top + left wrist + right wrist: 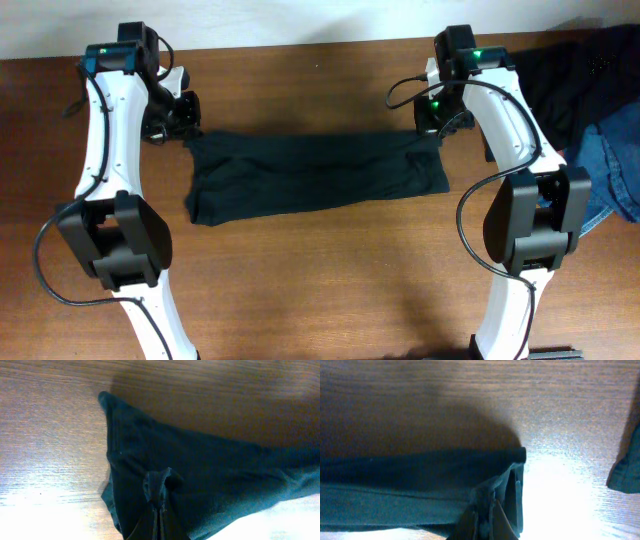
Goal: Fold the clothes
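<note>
I should keep holding the black T-shirt's corner with my left gripper for now. The corner hangs above the table, so it would drop loosely, short of its place, if I let go now.
The clothes are a black T-shirt (315, 175), folded into a long band across the middle of the wooden table. My left gripper (183, 128) is shut on the band's far left corner. In the left wrist view the cloth (210, 470) bunches up between the closed fingertips (159, 505). My right gripper (437, 128) is shut on the far right corner. The right wrist view has a pinch of the shirt's folded edge (420, 485) caught between the fingers (485, 515). No logo shows.
A heap of other clothing lies at the table's right edge: a black garment (580, 70) and blue denim (615, 165), whose corner also shows as dark cloth (626, 470) in the right wrist view. Bare wood (330, 280) lies in front of the shirt.
</note>
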Controlling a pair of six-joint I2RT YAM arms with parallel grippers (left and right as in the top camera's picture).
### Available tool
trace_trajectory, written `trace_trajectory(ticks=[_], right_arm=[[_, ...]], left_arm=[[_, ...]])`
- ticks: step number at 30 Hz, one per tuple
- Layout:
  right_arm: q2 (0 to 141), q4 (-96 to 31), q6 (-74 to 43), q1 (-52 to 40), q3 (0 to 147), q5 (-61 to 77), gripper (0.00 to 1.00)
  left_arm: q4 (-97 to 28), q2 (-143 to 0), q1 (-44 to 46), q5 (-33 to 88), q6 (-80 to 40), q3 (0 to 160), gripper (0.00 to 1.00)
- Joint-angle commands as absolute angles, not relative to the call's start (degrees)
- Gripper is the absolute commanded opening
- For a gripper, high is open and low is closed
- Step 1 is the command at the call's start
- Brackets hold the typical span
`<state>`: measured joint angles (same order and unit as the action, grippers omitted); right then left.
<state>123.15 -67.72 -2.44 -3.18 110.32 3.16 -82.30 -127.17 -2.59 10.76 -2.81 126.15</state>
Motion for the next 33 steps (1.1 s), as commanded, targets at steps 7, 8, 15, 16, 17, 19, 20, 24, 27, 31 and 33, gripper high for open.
trace_trajectory(ticks=[7, 8, 15, 16, 17, 19, 20, 24, 27, 31, 33], right_arm=[[121.64, -68.69, -1.67, -3.36, 107.53, 3.2, 0.04], [121.64, -68.49, -1.69, -3.36, 106.78, 3.2, 0.04], [121.64, -65.91, -1.69, -3.36, 101.69, 3.01, 0.04], [121.64, -65.76, -1.69, -3.36, 101.1, 3.01, 0.04], [121.64, -65.78, -1.69, -3.36, 100.84, 3.01, 0.04], [121.64, -65.8, -1.69, -3.36, 100.16, 3.01, 0.04], [121.64, -65.8, -1.72, -3.36, 99.83, 3.01, 0.04], [121.64, -65.82, -1.74, -3.36, 98.76, 3.03, 0.04], [121.64, -65.78, -1.72, -3.36, 98.24, 3.01, 0.2], [121.64, -65.14, -1.72, -3.33, 98.5, 3.03, 0.46], [121.62, -65.14, -1.72, -3.29, 99.81, 3.07, 0.59]], left_arm=[[-83.59, -125.64, -1.21, 10.92, -3.18, 124.25, 0.01], [-83.57, -125.64, -1.21, 10.81, -3.18, 123.48, 0.01], [-81.95, -125.64, -1.21, 9.63, -3.18, 117.1, 0.01], [-81.82, -125.64, -1.21, 9.65, -3.18, 116.05, 0.01], [-81.82, -125.64, -1.21, 9.63, -3.16, 115.37, 0.01], [-81.76, -125.64, -1.21, 9.63, -3.16, 113.95, 0.0], [-81.67, -125.64, -1.21, 9.63, -3.14, 113.19, 0.01], [-81.28, -125.64, -1.21, 9.63, -3.11, 110.96, 0.04], [-80.86, -125.64, -1.21, 9.63, -3.14, 109.89, 0.45], [-79.29, -125.45, -1.23, 9.8, -3.16, 110.3, 0.56], [-78.08, -124.88, -1.28, 10.96, -3.18, 111.7, 0.56]])
